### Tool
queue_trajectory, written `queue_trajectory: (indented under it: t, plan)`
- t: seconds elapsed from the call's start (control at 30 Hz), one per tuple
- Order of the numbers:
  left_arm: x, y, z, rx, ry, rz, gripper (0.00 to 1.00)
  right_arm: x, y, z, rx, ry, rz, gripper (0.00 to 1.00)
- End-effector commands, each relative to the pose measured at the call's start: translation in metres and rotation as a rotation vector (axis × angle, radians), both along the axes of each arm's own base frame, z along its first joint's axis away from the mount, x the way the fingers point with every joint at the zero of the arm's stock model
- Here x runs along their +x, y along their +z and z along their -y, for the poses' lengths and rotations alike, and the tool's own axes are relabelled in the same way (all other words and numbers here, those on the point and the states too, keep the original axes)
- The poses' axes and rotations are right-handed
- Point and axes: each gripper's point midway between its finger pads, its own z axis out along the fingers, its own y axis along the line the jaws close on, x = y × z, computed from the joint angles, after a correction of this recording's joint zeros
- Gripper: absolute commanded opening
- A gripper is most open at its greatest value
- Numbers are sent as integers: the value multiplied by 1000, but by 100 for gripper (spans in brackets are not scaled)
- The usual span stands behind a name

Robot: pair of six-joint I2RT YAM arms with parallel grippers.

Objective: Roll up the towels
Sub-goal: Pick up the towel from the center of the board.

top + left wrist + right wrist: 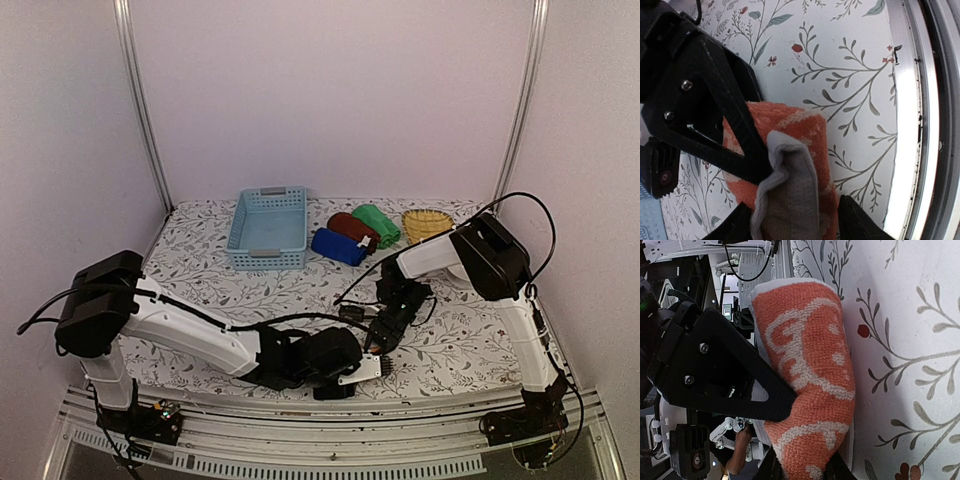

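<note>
The rolled orange towel has to go in the basket still rolled, so the robot's left gripper will next grab across its whole roll, with fingers on both sides.
An orange towel [807, 125] with a white pattern lies rolled on the flowered table near its front edge, its grey backing [795, 185] showing at the roll's end. My left gripper [797, 223] is open, its fingertips standing on either side of the roll, the right one a little apart from it. My right gripper [802, 467] is shut on the other end of the same orange towel [810, 355]. In the top view both grippers, left [362, 368] and right [381, 340], meet at centre front and hide most of it. Rolled blue [338, 246], maroon [352, 228] and green [378, 224] towels lie at the back.
A light blue plastic basket [268, 228] stands at the back centre-left and a yellow wicker tray [427, 224] at the back right. The table's front edge and metal rail [907, 125] run close beside the roll. Black cables [300, 320] run along the arms.
</note>
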Motion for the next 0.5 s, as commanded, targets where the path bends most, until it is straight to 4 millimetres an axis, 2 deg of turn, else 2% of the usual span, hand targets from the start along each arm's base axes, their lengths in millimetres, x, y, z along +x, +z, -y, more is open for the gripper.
queue_trajectory:
  t: [0.0,0.13,0.2,0.3,0.37,0.47]
  plan:
    - [-45,-27,9,43,-126,-176,57,13,18,-19,115,-117,-85,9]
    - [-33,-46,14,88,-73,-114,64,13,18,-19,111,-123,-95,9]
    - [-23,-50,15,114,-35,-31,62,13,17,-19,110,-123,-96,9]
    - [-9,-48,13,134,7,61,50,12,17,-18,109,-122,-96,9]
    - [-4,-37,13,112,21,90,42,12,18,-18,109,-121,-94,10]
    - [2,-23,11,75,37,114,29,14,26,-19,125,-116,-70,17]
